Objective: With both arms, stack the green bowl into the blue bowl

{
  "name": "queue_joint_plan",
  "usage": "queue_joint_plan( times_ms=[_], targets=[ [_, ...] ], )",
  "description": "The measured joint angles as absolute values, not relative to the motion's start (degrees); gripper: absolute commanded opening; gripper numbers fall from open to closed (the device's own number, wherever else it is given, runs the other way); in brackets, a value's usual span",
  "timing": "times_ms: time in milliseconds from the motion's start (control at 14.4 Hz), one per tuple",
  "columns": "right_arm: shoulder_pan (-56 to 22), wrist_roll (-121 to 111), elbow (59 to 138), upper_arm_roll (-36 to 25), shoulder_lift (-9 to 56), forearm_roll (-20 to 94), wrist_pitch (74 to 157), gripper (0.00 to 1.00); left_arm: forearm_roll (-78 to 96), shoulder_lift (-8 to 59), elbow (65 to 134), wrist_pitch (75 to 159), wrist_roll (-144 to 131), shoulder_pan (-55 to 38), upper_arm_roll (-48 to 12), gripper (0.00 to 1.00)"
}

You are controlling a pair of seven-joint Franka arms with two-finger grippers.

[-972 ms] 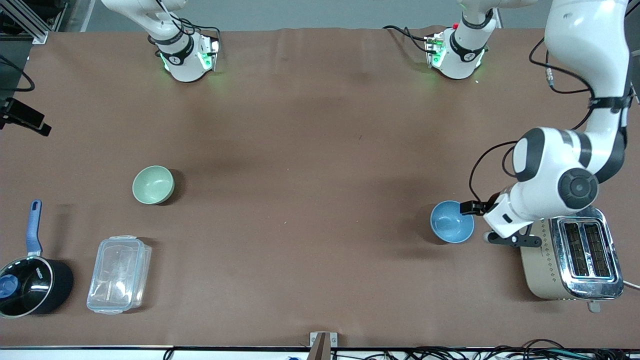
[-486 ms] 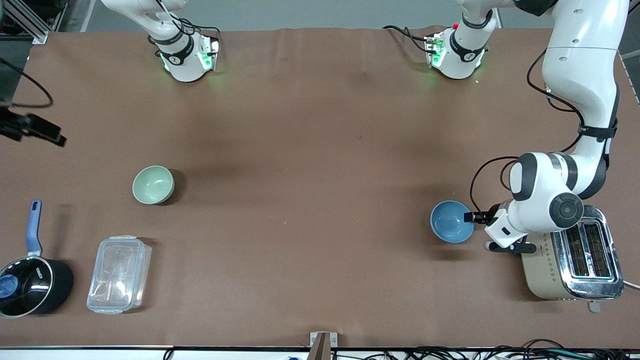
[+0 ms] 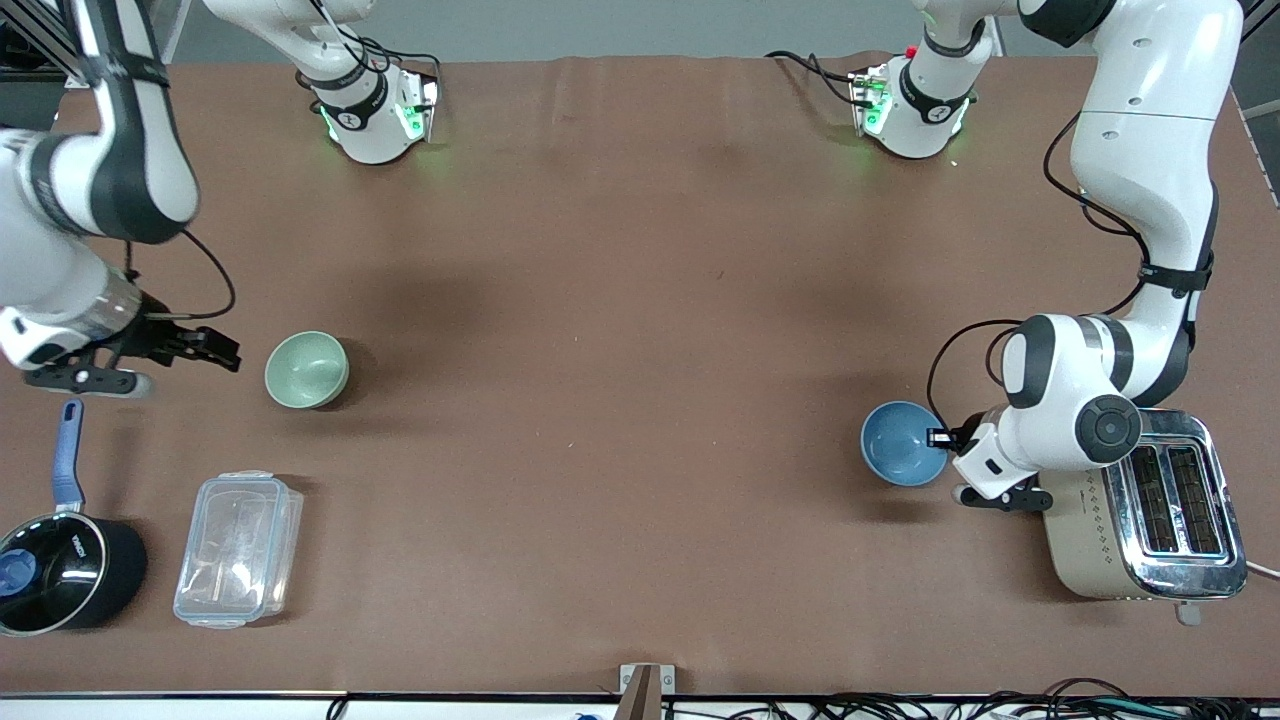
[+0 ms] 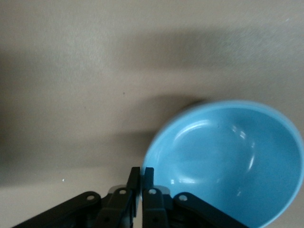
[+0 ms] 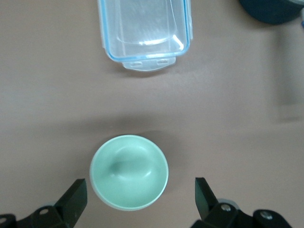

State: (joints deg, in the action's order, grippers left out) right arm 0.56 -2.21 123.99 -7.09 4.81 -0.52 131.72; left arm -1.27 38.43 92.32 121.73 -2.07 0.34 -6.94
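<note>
The robot's right gripper next needs to hold the green bowl by its rim, so that the green bowl can be stacked into the blue bowl.
The green bowl sits upright on the brown table toward the right arm's end. It also shows in the right wrist view. My right gripper hangs well above it and off to its left, open. Its fingers are spread less wide than the bowl and it holds nothing. The blue bowl sits upright beside the toaster. My left gripper is at the bowl's rim on the toaster side. In the left wrist view the gripper is shut on the rim of the blue bowl, one finger inside and one outside.
A metal toaster stands right beside the left gripper. A clear plastic container and a black saucepan with a blue handle lie nearer the front camera than the green bowl. The container also shows in the right wrist view.
The right arm has swung into view and is bringing its open gripper toward the green bowl. The left gripper has come down and closed on the blue bowl's rim. Neither bowl has moved.
</note>
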Motion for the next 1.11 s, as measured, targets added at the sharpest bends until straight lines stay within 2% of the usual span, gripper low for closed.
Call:
queue_joint_plan(
  times_ms=[278,417,694,764,833,903,1111],
  targets=[
    [2.33,-2.99,131.97,-7.23,8.54,-0.52,142.73,0.99,-0.54,37.66,89.83,120.78,-3.14,0.50,-12.18,0.00],
    [2.76,-3.08,133.45,-7.23,11.85,-0.52,147.20,0.94,0.45,36.34,88.37,117.90,-6.12,0.40,-15.95,0.00],
    [3.15,-3.07,134.88,-7.19,16.39,-0.52,153.25,0.56,0.59,35.43,88.27,116.14,-21.09,-2.12,-24.66,0.00],
    [3.17,-3.05,134.90,-7.18,16.85,-0.51,154.06,0.41,0.59,35.67,88.41,116.15,-24.11,-4.40,-25.12,0.00],
    [3.18,-3.03,135.02,-7.16,17.16,-0.51,154.50,0.12,0.59,36.09,88.53,116.41,-27.00,-7.12,-25.11,0.00],
    [3.18,-2.92,135.26,-7.09,17.23,-0.22,154.60,0.00,0.59,36.71,88.62,117.34,-29.78,-9.60,-25.05,0.00],
    [3.03,-2.84,135.69,-6.67,17.23,2.20,154.63,0.00,0.49,39.33,88.72,122.37,-36.56,-14.75,-24.95,0.01]
  ],
)
